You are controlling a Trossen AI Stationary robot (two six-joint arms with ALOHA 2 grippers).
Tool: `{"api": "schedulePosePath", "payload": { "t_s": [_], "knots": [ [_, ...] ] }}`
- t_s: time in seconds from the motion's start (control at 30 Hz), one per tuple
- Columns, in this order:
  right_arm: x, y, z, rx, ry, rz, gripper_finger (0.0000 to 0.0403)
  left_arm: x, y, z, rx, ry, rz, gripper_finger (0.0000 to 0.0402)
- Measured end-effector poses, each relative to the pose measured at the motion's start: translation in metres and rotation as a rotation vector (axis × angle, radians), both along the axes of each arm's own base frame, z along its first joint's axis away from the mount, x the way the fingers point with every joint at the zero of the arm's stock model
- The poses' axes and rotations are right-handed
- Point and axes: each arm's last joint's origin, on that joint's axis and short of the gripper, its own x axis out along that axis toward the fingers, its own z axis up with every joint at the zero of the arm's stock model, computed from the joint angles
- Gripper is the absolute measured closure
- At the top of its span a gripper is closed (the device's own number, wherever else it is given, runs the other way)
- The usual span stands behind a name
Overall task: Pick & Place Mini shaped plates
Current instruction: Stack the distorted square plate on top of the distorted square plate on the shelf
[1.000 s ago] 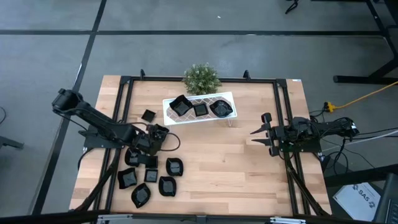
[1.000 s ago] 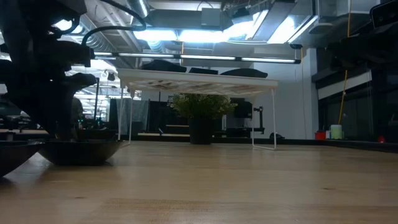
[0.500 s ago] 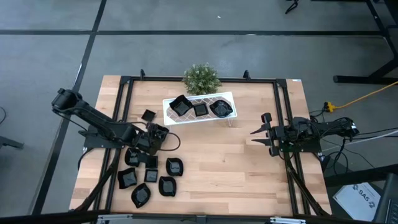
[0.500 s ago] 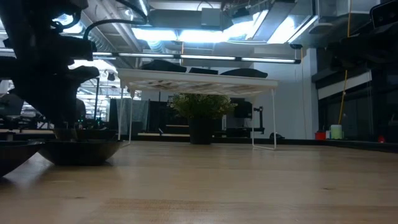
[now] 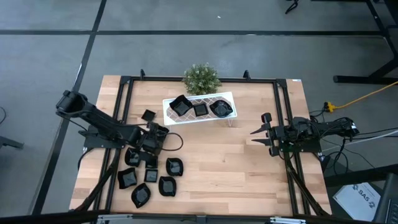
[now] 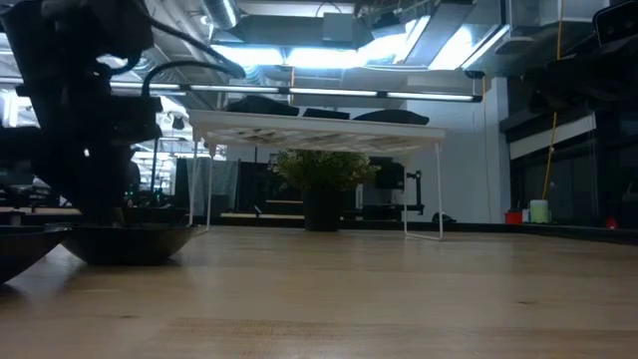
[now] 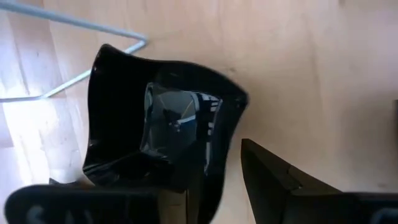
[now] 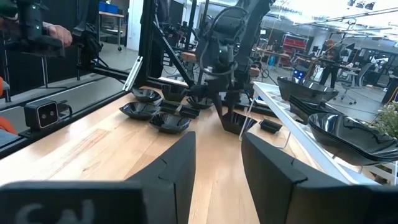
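The black square dish belongs among the white rack's plates, so my left gripper must next grab its wavy rim [image 7: 230,146].
My left gripper [image 5: 153,137] is open at the table's left-middle, over a small glossy black square dish with wavy edges [image 7: 161,118]. One finger lies dark over the dish. The other finger [image 7: 273,180] stands outside the rim, with bare wood between them. Several more black dishes [image 5: 149,171] lie flat on the wood near the gripper, and one [image 5: 148,115] lies alone farther back. Three dishes sit on the white rack [image 5: 227,96]. My right gripper [image 5: 256,135] waits open at the right side, touching nothing. My left gripper comes at the square dish from above, its fingers on either side of the rim [image 7: 214,180] nearest it. The outer finger is apart from the rim. The inner finger is black against the black dish, so I cannot tell whether it touches.
The white rack stands on thin wire legs [image 7: 74,37] just beyond the left gripper. A green plant [image 5: 201,78] stands at the far edge behind it. A black frame [image 5: 283,118] runs along the table's sides. Bare wood [image 5: 217,162] lies between the two grippers.
The left arm's rear joint has shifted a little toward the table. In the low view its wrist has settled lower over the same dish. The dishes and the right arm have kept still.
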Motion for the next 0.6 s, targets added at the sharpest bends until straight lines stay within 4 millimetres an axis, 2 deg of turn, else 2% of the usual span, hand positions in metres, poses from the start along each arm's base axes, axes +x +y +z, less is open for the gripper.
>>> {"api": "schedulePosePath", "payload": {
  "t_s": [0.33, 0.6],
  "knots": [
    [0.0000, 0.0000, 0.0000, 0.000, 0.000, 0.000, 0.0273, 0.0010, 0.0013, -0.0019, 0.002, 0.003, 0.024, 0.0312],
    [0.0000, 0.0000, 0.0000, 0.000, 0.000, 0.000, 0.0273, 0.0001, -0.0003, -0.0005, -0.057, 0.006, 0.029, 0.0387]
  ]
}}
